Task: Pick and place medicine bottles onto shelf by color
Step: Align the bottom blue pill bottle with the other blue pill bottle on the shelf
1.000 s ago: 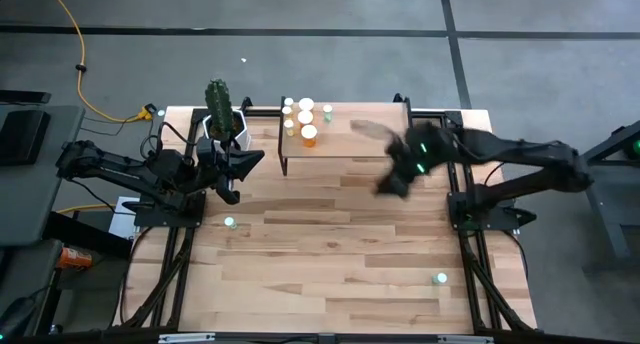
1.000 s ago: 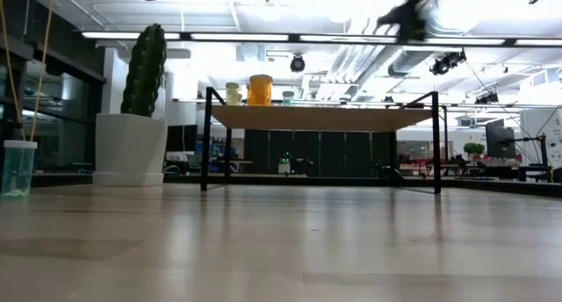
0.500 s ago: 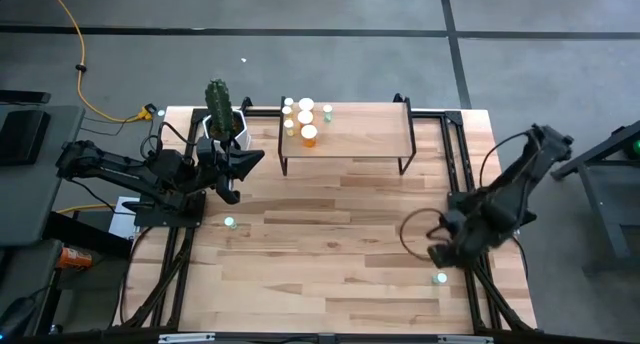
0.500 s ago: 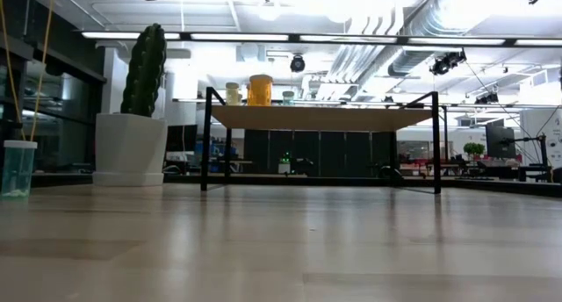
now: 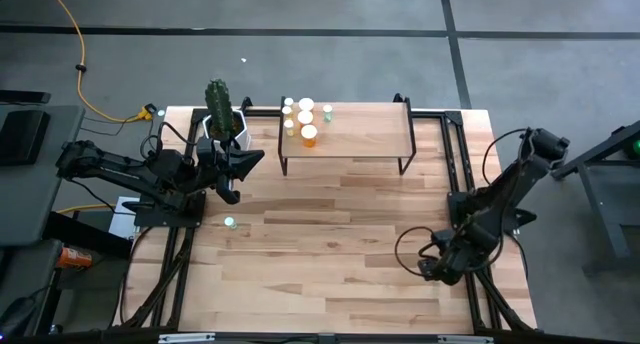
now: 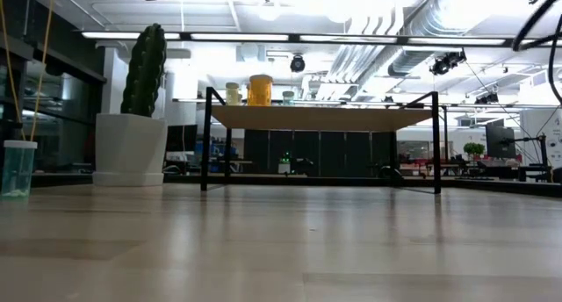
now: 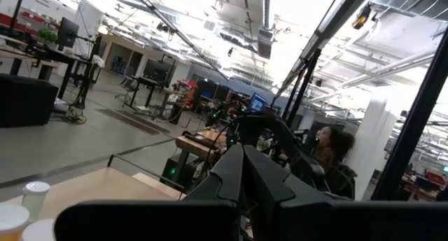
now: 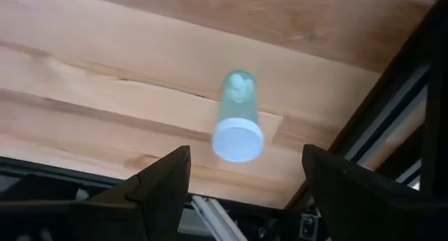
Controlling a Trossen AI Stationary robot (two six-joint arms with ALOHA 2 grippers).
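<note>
My right gripper moves down before it closes on the white cap (image 8: pixel 238 140). Its fingers stop above the cap with wood showing between them, so closing now would miss.
The shelf (image 5: pixel 350 136) stands at the table's far middle, with several white-capped medicine bottles (image 5: pixel 304 119) at its left end; the low view shows an orange one (image 6: pixel 260 89) there. A pale green bottle (image 8: pixel 238 118) stands on the table near the right near edge. My right gripper (image 5: pixel 430 268) hovers above it, open, with a finger (image 8: pixel 164 181) on either side and not touching it. In the high view the arm hides this bottle. Another pale green bottle (image 5: pixel 229 222) stands on the table's left part. My left gripper (image 5: pixel 238 166) is shut and empty beside the cactus pot.
A cactus in a white pot (image 5: pixel 222 119) stands at the far left, next to the shelf's left end. Black frame rails (image 5: pixel 470 284) run along the table's right and left sides. Bare wood (image 5: pixel 320 264) lies between the two arms.
My right gripper has swung from beside the shelf's right end toward the table's near right corner. It has come down over the pale green bottle there. The left arm has kept still.
</note>
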